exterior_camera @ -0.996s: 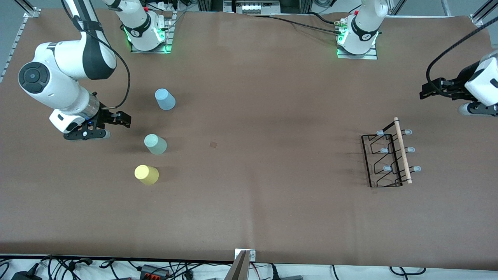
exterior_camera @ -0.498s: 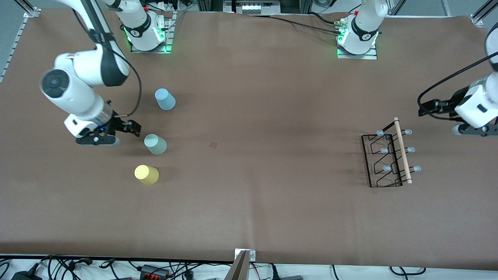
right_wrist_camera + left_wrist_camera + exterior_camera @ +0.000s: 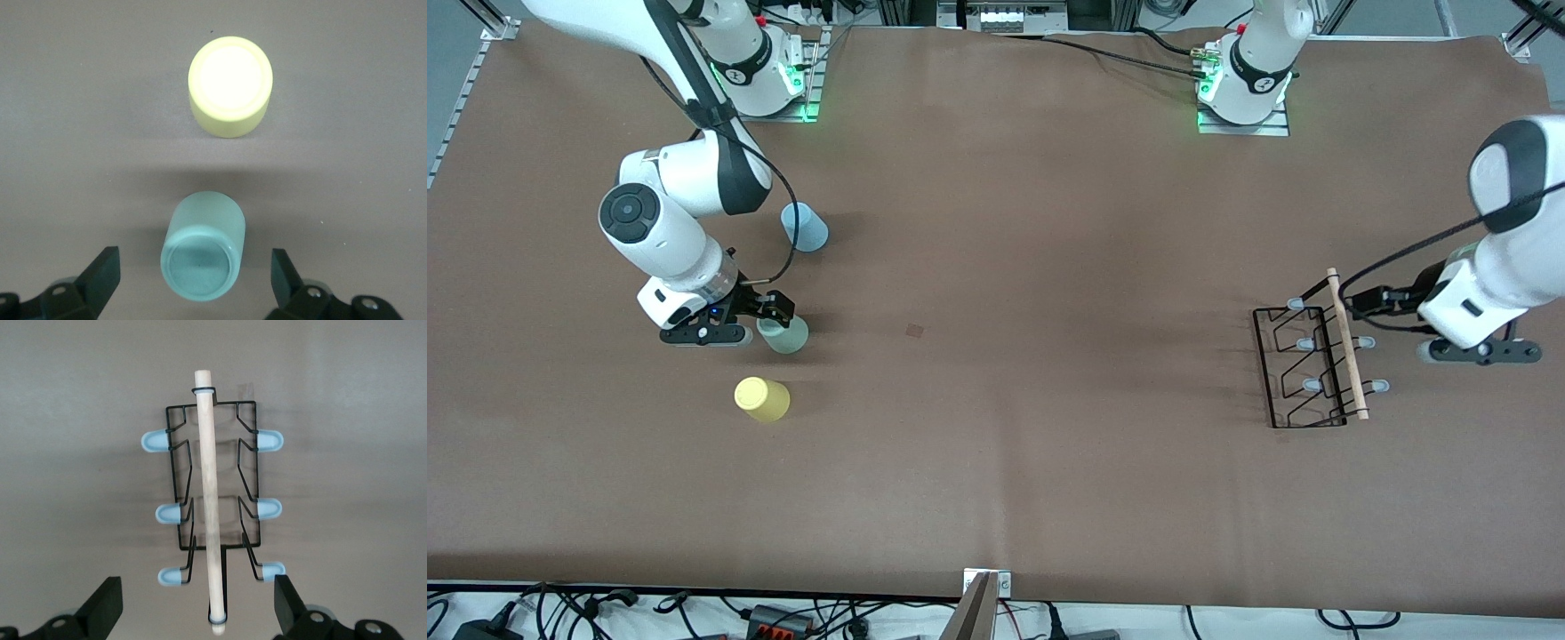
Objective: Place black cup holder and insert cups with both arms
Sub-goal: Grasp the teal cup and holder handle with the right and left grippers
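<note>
The pale green cup sits small beyond the right gripper's fingers, so the gripper would miss the cup if it closed now. The right gripper should move down about 5 cm before it closes on the cup.
The black cup holder [image 3: 1303,373] stands near the left arm's end of the table, its wooden rod handle [image 3: 1345,342] on top. My left gripper [image 3: 1362,302] hovers open over the handle's end that is farther from the front camera. In the left wrist view the holder [image 3: 213,487] fills the middle and my open left gripper [image 3: 197,610] straddles the rod's end. The pale green cup [image 3: 784,334], yellow cup [image 3: 762,399] and light blue cup [image 3: 805,228] stand near the right arm's end. My right gripper [image 3: 775,308] is open over the green cup [image 3: 203,257], with both fingers still above the cup. The yellow cup [image 3: 230,85] stands apart.
A small dark mark [image 3: 914,331] lies on the brown table cover. The right arm's cable overlaps the light blue cup's edge in the front view. Cables and a metal bracket [image 3: 983,604] lie along the table's edge nearest the front camera.
The right gripper has moved toward the table's middle and now sits over the green cup. The left gripper has come in and down over the holder's handle. Cups and holder have not moved.
</note>
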Controlling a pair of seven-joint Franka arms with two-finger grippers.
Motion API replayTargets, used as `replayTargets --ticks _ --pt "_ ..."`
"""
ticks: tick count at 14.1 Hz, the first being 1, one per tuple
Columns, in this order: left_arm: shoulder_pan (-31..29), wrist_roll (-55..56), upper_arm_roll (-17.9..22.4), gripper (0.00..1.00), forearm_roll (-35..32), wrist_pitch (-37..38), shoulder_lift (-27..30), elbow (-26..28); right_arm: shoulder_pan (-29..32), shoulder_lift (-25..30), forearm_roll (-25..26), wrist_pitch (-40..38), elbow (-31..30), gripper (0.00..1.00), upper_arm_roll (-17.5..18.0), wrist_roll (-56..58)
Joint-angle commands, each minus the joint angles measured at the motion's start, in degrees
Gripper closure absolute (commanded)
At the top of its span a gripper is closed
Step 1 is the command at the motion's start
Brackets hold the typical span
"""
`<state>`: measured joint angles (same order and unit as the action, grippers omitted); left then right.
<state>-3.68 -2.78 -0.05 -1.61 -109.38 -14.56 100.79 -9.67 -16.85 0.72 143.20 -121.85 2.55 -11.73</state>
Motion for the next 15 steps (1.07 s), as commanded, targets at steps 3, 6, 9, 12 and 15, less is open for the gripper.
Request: replayTargets --ticks 3,6,9,12,15 --pt "0.1 1.6 -0.2 0.01 -1.2 -15.1 1.5 11.6 -0.8 -2.8 -0.6 1.1 0.5 0.0 -0.2 -0.5" --pt "0.1 1.9 -0.3 0.16 -1.2 -20.1 -0.4 12.6 -1.0 -3.7 -0.5 1.2 0.4 0.0 -0.2 -0.5" --pt "0.2 1.1 -0.3 0.37 -1.2 -23.6 -1.8 13.2 -1.0 -4.2 -0.6 1.9 0.4 0.0 -0.3 -0.5" --pt "0.1 1.0 -0.3 0.62 -1.1 -23.3 -2.4 13.0 -1.0 -5.8 -0.6 4.1 0.3 0.0 -0.3 -0.5" --pt "0.1 1.1 -0.3 0.82 -1.1 -23.2 -2.2 12.8 -1.1 -6.3 -0.6 4.6 0.3 0.0 -0.3 -0.5"
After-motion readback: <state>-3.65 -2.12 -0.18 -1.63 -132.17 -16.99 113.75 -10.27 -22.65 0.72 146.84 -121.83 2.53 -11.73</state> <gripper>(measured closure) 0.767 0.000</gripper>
